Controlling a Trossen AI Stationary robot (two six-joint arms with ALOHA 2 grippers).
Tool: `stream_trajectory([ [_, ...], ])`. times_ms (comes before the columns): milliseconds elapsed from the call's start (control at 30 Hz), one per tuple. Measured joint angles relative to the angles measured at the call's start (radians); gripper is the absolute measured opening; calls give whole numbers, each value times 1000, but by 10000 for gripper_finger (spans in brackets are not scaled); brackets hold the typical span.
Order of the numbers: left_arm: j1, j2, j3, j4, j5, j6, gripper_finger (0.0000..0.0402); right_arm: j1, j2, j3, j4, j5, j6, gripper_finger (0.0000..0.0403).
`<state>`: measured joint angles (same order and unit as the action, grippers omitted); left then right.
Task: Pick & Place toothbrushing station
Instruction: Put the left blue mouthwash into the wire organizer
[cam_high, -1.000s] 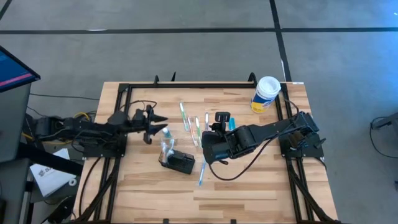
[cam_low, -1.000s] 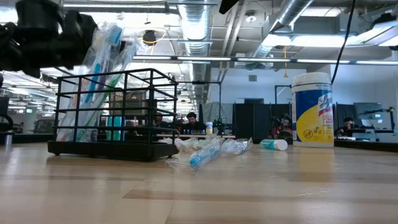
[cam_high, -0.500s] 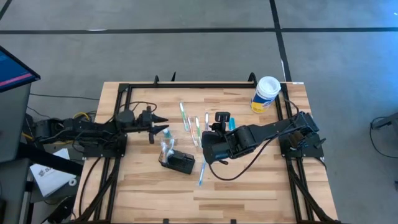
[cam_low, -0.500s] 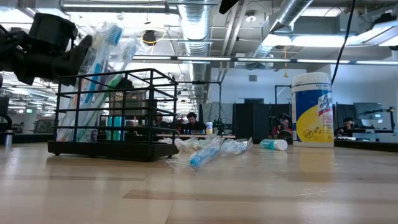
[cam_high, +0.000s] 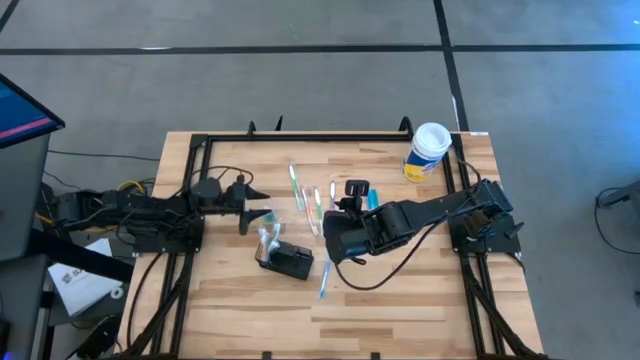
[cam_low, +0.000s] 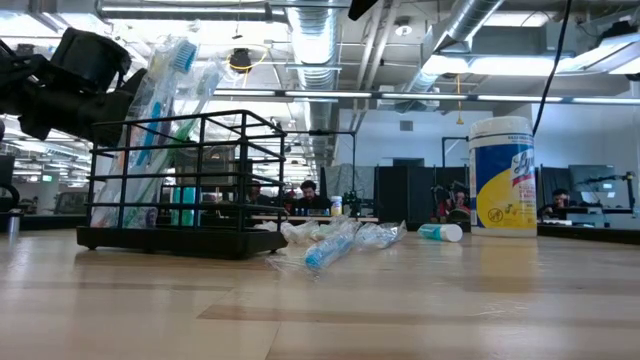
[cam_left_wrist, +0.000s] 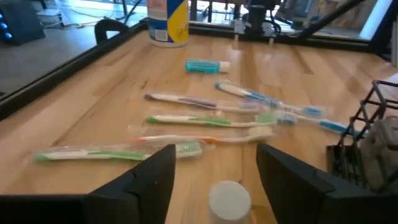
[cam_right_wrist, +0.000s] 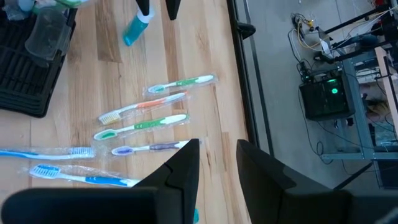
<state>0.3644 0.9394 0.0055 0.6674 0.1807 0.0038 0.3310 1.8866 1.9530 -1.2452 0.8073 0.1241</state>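
The left gripper next needs to grab the teal tube by its body, just below the white cap (cam_left_wrist: 229, 216), to place the tube in the toothbrushing station (cam_left_wrist: 364, 143).
The toothbrushing station (cam_high: 288, 262) is a small black wire-walled holder standing on its base (cam_low: 180, 240) on the wooden table, with wrapped toothbrushes (cam_low: 165, 90) upright in it. It also shows in the left wrist view (cam_left_wrist: 367, 143) and the right wrist view (cam_right_wrist: 25, 74). My left gripper (cam_high: 257, 202) is open just left of it, its fingers on either side of a small teal tube's white cap (cam_left_wrist: 229, 199) without touching it. My right gripper (cam_high: 350, 196) is open above the loose toothbrushes (cam_right_wrist: 143, 118), right of the station.
Several wrapped toothbrushes (cam_left_wrist: 205, 121) lie loose on the table's middle, and one blue one (cam_high: 325, 280) lies nearer the front. A small teal tube (cam_left_wrist: 205, 65) lies beyond them. A yellow-and-white canister (cam_high: 428, 150) stands at the far right corner. A black frame rail (cam_high: 330, 136) borders the table.
My left gripper has gone down toward the table, closer to the teal tube beside the station, and stays open. The station and the toothbrushes have not moved.
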Motion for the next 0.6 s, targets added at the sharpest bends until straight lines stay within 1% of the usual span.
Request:
stream_trajectory([
  [100,0,0,0,-23,-22,21,233,-1,0,0,4,0,0,98],
  [233,0,0,0,-74,-23,26,241,-1,0,0,4,-1,0,98],
  [400,0,9,0,-124,-56,26,240,-2,0,0,6,-1,0,98],
  [600,0,71,0,-127,-61,26,234,-3,0,0,21,-1,-1,98],
])
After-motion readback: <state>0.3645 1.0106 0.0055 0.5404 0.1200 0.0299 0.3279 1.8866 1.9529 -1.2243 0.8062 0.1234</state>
